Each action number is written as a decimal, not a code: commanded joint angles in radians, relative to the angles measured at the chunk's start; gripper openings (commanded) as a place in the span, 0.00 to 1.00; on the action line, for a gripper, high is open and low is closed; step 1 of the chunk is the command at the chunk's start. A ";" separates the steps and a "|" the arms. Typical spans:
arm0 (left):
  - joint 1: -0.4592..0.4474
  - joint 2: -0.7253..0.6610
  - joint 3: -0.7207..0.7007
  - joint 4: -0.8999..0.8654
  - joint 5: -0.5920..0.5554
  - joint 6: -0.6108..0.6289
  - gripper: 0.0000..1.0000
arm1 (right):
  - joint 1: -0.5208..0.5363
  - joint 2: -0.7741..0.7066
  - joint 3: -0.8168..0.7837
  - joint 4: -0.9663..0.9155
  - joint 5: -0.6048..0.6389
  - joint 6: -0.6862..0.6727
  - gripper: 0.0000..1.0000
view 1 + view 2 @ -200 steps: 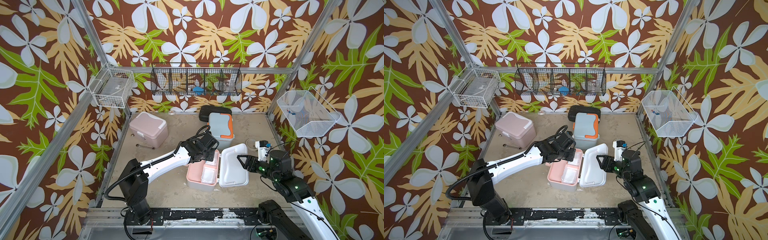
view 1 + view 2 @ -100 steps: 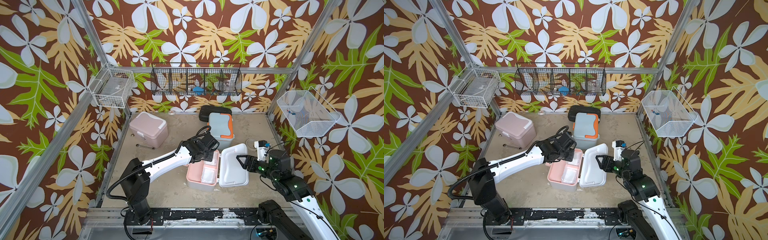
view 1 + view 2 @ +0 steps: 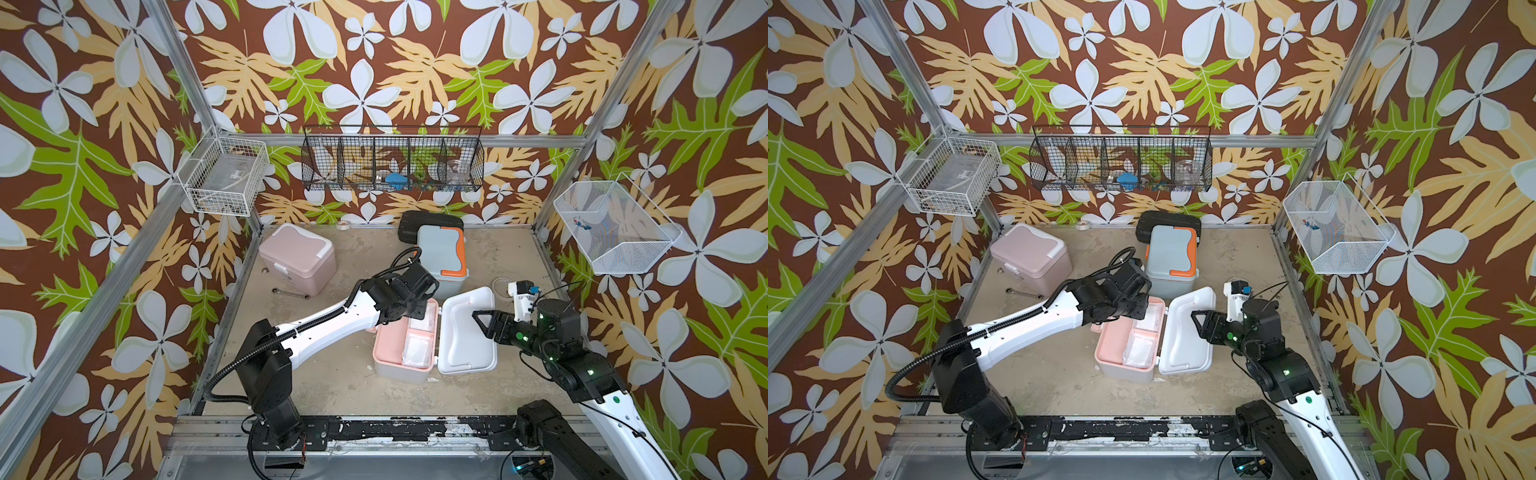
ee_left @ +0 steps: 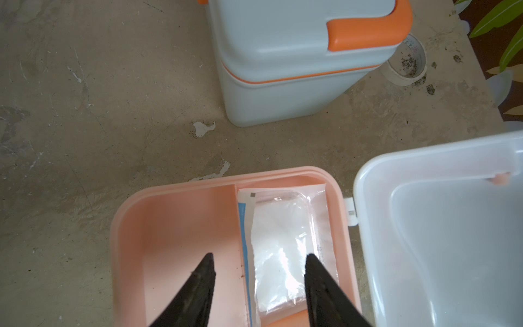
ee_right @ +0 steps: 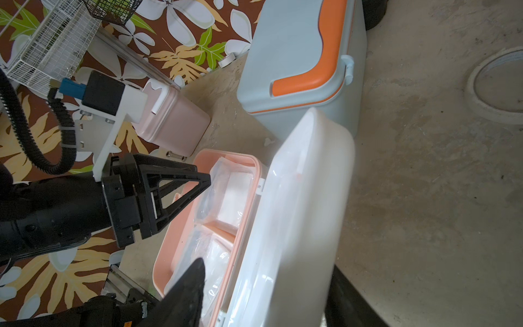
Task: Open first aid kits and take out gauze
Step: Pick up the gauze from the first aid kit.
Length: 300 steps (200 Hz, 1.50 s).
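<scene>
My left gripper grabs the back gauze packet's blue-striped edge along the divider next, to take the packet out of the tray [image 3: 380, 357].
The white first aid kit with a peach tray [image 3: 380, 357] stands open, its lid [image 3: 469, 336] folded out to the right. Gauze packets lie in the tray's two right compartments: one [image 3: 417, 349] nearer the front and one [image 4: 280, 240] further back. My left gripper [image 4: 259, 254] hovers open just above the tray, its fingers straddling the divider and the back gauze packet. My right gripper [image 5: 267, 266] is part open on the lid, one finger inside it and one outside. The blue kit [image 3: 440, 253] and the pink kit [image 3: 297, 257] are closed.
A flat black case [image 3: 415, 220] lies behind the blue kit. A tape ring [image 3: 500, 286] sits right of the lid. A wrench [image 3: 291, 294] lies in front of the pink kit. Wire baskets [image 3: 392, 162] hang on the walls.
My left gripper's jaws have opened from shut while staying over the tray. The right gripper and the lid have barely moved.
</scene>
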 commanded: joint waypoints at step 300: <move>0.687 -0.756 -0.529 0.156 0.168 -0.165 0.00 | 0.001 0.005 -0.017 0.043 -0.040 -0.015 0.69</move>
